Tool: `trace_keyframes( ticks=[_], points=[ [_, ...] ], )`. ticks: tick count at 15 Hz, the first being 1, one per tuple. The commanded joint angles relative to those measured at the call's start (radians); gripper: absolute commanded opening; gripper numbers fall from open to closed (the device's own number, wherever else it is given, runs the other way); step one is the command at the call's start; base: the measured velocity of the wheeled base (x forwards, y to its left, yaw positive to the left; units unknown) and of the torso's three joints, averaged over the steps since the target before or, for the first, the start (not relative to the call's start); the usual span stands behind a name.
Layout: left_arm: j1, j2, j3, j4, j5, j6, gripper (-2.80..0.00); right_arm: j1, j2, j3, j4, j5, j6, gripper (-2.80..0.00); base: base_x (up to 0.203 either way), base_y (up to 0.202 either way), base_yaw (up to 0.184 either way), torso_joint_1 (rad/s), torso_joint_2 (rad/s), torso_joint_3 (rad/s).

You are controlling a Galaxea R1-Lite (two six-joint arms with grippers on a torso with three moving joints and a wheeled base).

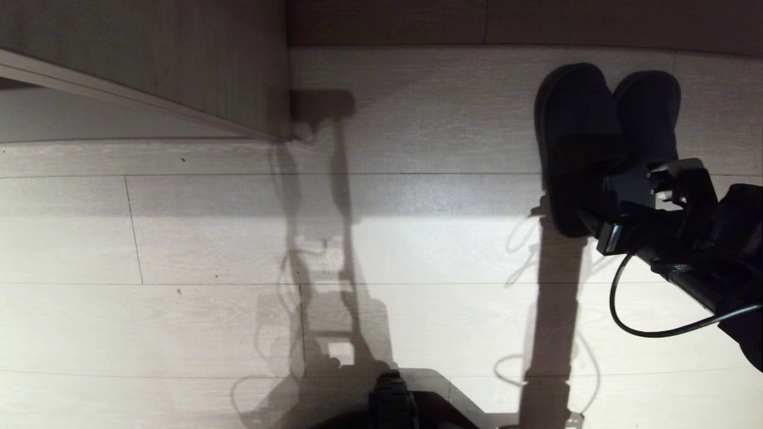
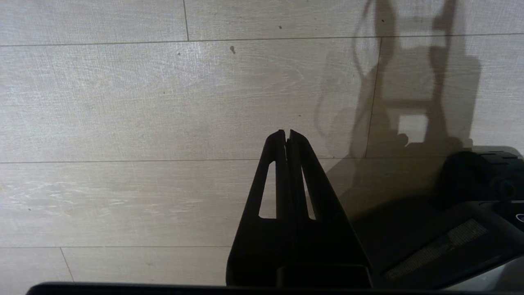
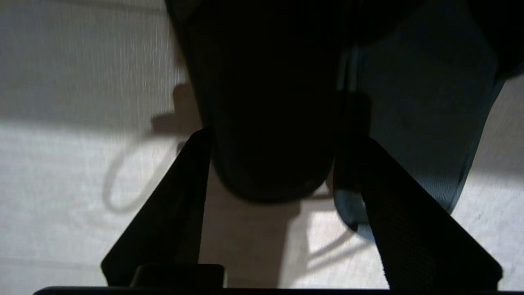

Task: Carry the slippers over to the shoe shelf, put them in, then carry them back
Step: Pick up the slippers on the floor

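The right gripper grabs the slippers by their uppers' adjoining edges next and carries the pair together to the shoe shelf.
The slippers stand side by side on the pale floor at the far right, one [image 1: 575, 131] on the left and the other [image 1: 650, 113] beside it. My right gripper [image 1: 596, 190] reaches in at their near ends. In the right wrist view the right gripper [image 3: 276, 127] is open astride the heel of the dark slipper [image 3: 270, 102]. One finger lies outside it and the other sits between it and the bluish slipper [image 3: 417, 102]. My left gripper [image 2: 287, 132] hangs shut and empty over bare floor. I cannot tell whether the shoe shelf is in view.
A taupe wood-grain board [image 1: 179, 59] with a pale board below it [image 1: 89, 119] stands at the far left. A darker strip of floor [image 1: 524, 24] runs behind the slippers. A black cable [image 1: 632, 325] loops off my right arm. Part of my own base [image 1: 390, 402] shows at the near edge.
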Motion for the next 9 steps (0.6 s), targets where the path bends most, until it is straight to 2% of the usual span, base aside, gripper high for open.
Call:
trace_keyframes(
  ticks=[1, 5, 9],
  points=[
    [0.000, -0.001, 0.000, -0.001, 0.000, 0.000, -2.80, 0.000, 0.066, 0.002, -0.114, -0.001, -0.006, 0.00, 0.000, 0.000, 0.000, 0.000, 0.00, 0.000],
    [0.000, 0.000, 0.000, -0.001, 0.000, 0.000, -2.80, -0.002, 0.005, -0.021, -0.085, -0.022, -0.059, 0.00, 0.000, 0.000, 0.000, 0.000, 0.00, 0.000],
    [0.000, -0.001, 0.000, -0.001, 0.000, 0.000, -2.80, -0.009, 0.053, -0.090, -0.090, -0.061, -0.064, 0.00, 0.000, 0.000, 0.000, 0.000, 0.00, 0.000]
  ],
)
